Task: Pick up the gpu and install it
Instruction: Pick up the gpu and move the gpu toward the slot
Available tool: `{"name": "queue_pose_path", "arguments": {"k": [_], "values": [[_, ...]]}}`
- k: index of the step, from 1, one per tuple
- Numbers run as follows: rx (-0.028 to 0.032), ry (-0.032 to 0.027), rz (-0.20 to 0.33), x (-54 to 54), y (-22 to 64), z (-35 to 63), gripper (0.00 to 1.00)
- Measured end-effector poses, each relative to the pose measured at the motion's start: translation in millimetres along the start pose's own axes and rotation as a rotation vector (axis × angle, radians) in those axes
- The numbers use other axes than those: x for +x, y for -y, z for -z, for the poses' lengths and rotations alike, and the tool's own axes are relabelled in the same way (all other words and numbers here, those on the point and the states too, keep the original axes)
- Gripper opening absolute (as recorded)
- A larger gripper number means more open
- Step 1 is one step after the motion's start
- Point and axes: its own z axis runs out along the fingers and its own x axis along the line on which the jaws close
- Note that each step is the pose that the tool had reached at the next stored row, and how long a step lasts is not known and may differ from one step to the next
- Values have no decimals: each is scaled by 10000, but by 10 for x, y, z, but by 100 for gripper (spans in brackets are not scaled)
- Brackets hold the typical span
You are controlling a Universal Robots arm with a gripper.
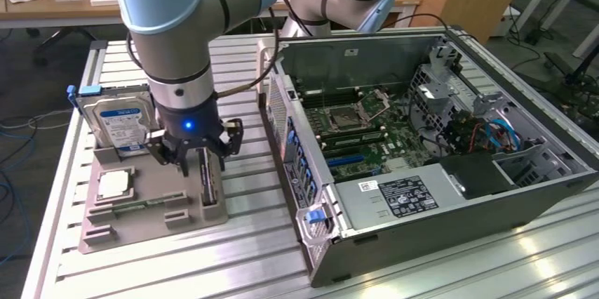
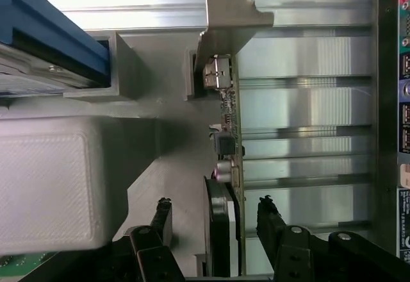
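Observation:
The ports and small components stick out toward the GPU's bracket. I should next grab the GPU by its fan end (image 1: 207,175), across its flat sides.
The gpu (image 1: 207,185) stands on edge in a slot of the grey holder (image 1: 150,223), on the exterior view's left. My gripper (image 1: 201,157) is lowered right over it. In the wrist view the gpu (image 2: 228,122) appears edge-on, with its metal bracket at the far end and small components along it. My gripper (image 2: 214,202) is open, one black finger (image 2: 161,221) on each side of the card's near end. A small gap shows between each finger and the card. The open computer case (image 1: 421,151) lies on the exterior view's right, with its motherboard (image 1: 365,130) exposed.
A silver hard drive (image 1: 117,123) with a blue label stands upright in the holder behind the gripper. A square processor chip (image 1: 114,184) lies flat beside the card. The case's rear panel (image 2: 403,134) runs close alongside the holder. All of it rests on a slatted aluminium table (image 1: 252,250).

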Motion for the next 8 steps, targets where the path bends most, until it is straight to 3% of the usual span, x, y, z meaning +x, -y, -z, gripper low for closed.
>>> {"name": "queue_pose_path", "arguments": {"k": [8], "values": [[10, 1, -3, 0, 0, -6, 65]]}}
